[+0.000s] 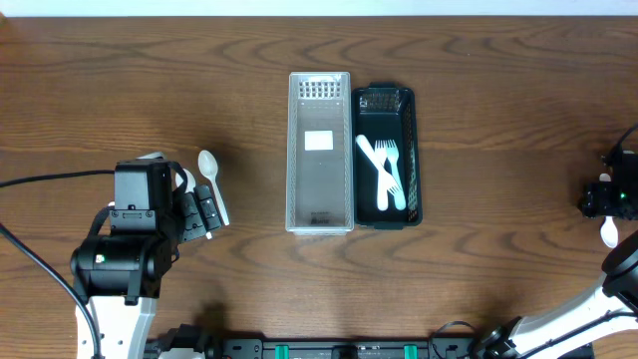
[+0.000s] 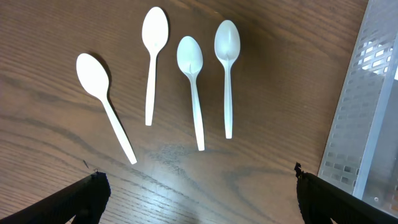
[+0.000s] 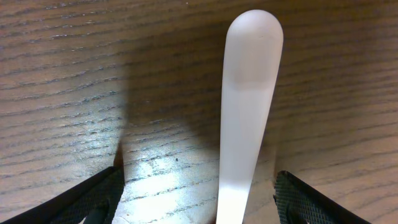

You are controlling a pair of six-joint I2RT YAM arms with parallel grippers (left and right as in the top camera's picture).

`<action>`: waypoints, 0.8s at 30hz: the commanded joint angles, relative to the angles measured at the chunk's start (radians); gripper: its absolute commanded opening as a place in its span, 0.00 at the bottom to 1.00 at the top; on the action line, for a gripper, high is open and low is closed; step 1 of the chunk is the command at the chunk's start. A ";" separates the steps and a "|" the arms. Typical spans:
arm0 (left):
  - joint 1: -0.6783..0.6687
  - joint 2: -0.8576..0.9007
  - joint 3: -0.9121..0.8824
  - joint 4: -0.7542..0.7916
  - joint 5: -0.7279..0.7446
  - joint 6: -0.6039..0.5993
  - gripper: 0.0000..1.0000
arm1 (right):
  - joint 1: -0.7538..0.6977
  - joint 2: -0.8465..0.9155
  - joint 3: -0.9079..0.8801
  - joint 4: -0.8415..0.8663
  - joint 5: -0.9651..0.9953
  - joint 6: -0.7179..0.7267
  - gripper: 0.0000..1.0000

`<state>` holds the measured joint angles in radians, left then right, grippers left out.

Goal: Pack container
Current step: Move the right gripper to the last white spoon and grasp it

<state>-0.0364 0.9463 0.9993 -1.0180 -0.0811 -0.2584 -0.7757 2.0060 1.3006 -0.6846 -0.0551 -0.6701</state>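
Observation:
My right fingers, on the wood around the white spoon's handle [image 3: 237, 168], should close.
Several white plastic spoons [image 2: 193, 87] lie side by side on the wooden table ahead of my left gripper [image 2: 199, 199], which stands open and empty over bare wood. From overhead only one spoon [image 1: 209, 172] shows fully, beside the left gripper [image 1: 202, 212]. A clear perforated container [image 1: 319, 150] stands mid-table, with a black container [image 1: 404, 120] holding white forks [image 1: 387, 175] against its right side. At the far right edge, my right gripper [image 3: 199, 200] is open and straddles the handle of a white utensil [image 3: 249, 93] lying on the table, nearer the right finger and not clamped.
The clear container's wall [image 2: 364, 124] rises to the right of the left gripper. A white utensil end [image 1: 609, 234] pokes out below the right gripper [image 1: 605, 196] close to the table's right edge. Cables run along the left side.

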 commanded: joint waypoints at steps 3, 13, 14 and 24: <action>-0.002 0.000 0.014 -0.003 0.000 -0.002 0.98 | 0.000 0.042 -0.004 -0.012 0.001 -0.014 0.80; -0.002 0.000 0.014 -0.003 0.000 -0.002 0.98 | -0.013 0.042 -0.021 -0.016 -0.005 0.053 0.58; -0.002 0.000 0.014 -0.003 0.000 -0.002 0.98 | -0.013 0.042 -0.021 -0.016 -0.005 0.066 0.53; -0.002 0.000 0.014 -0.003 0.000 -0.002 0.98 | -0.013 0.042 -0.021 -0.016 -0.006 0.116 0.36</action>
<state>-0.0364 0.9463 0.9993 -1.0180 -0.0811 -0.2584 -0.7769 2.0094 1.2995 -0.6987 -0.0757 -0.5739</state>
